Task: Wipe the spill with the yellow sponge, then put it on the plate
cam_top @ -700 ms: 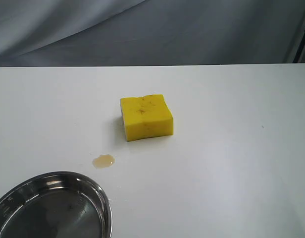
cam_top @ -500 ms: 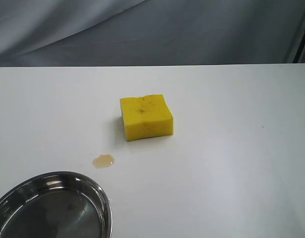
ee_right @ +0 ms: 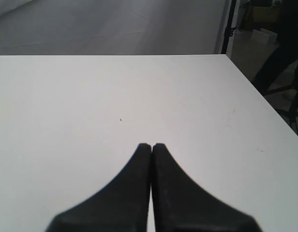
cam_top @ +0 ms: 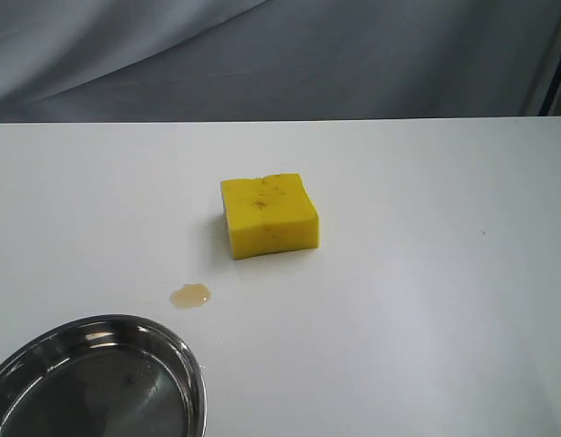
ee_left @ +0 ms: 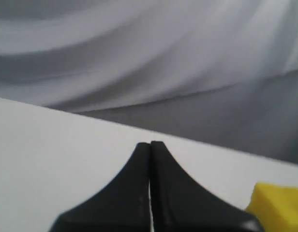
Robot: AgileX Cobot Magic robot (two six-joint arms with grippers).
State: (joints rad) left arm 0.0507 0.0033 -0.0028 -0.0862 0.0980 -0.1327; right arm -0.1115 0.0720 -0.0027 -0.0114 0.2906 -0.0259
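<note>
I need to wipe up the spill, so next I should use my left gripper to grab the yellow sponge [cam_top: 269, 215] by the middle of its body.
The yellow sponge [cam_top: 269, 215] rests flat on the white table [cam_top: 426, 273] near the middle, brown specks on its top face. In front of it and to the left lies the spill [cam_top: 189, 295], a small amber puddle. The plate [cam_top: 188, 364], a shiny steel dish, sits at the near left corner, partly cut off by the frame. Neither gripper shows in the exterior view. My left gripper [ee_left: 150, 144] is shut with nothing in it, and a corner of the sponge [ee_left: 277, 208] shows beside it. My right gripper [ee_right: 151, 145] is shut and holds nothing, above bare table.
Grey cloth [cam_top: 280, 55] hangs behind the table's far edge. In the right wrist view the table's side edge [ee_right: 265, 106] drops off toward dark stands and floor clutter [ee_right: 279, 58].
</note>
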